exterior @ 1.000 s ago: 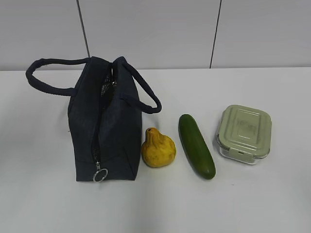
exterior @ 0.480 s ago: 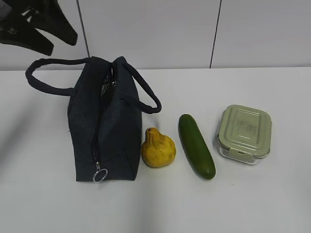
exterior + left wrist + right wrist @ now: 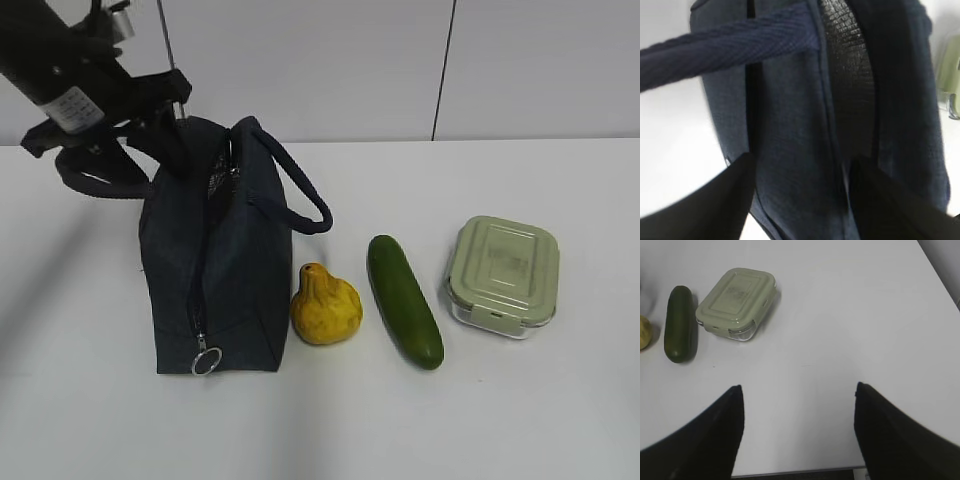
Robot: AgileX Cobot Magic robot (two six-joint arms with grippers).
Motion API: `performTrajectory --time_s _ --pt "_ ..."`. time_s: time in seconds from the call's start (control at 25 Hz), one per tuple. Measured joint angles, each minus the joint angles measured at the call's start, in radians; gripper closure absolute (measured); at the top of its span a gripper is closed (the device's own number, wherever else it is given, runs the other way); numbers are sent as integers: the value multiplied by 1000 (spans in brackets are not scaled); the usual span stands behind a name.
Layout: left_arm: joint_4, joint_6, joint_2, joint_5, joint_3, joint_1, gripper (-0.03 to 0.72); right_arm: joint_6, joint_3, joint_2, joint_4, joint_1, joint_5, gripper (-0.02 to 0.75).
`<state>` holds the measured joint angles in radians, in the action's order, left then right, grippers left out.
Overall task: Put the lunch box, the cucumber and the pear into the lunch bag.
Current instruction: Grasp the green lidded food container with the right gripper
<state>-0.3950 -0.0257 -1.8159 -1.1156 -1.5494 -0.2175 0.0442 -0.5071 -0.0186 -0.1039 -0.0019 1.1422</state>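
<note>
The lunch bag's soft top gapes a little and its thin edge stands up, so the robot's left gripper should grab the bag by its upper rim next.
The navy lunch bag stands on the white table, its zipper ring pull at the near end and its top gaping a little at the far end. The yellow pear lies beside it, then the dark green cucumber, then the lunch box with its sage-green lid. My left gripper is open over the bag's far left end by the left handle; in the left wrist view its fingers straddle the bag's fabric. My right gripper is open and empty above bare table, out of the exterior view.
The right wrist view shows the lunch box, the cucumber and a bit of the pear at the far left, with the table's near edge under the fingers. A grey panelled wall stands behind the table.
My left arm has come in from the upper left and dropped down to the bag's far left end. The bag, pear, cucumber and lunch box have not moved.
</note>
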Motion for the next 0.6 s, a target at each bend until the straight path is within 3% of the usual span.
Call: performTrajectory --time_s 0.16,0.2,0.32,0.4,0.6 --pt "-3 0 -20 0 0 -1 299 0 0 0 0 0 0 227" --pt "-5 0 -20 1 -1 -1 346 0 0 0 0 0 0 227" --pt "-7 -14 -20 10 -6 -1 579 0 0 0 0 0 0 227" --pt "-7 -18 -20 17 -6 -1 666 0 0 0 0 0 0 227" --pt "-7 -22 -20 17 -6 -1 683 0 0 0 0 0 0 227"
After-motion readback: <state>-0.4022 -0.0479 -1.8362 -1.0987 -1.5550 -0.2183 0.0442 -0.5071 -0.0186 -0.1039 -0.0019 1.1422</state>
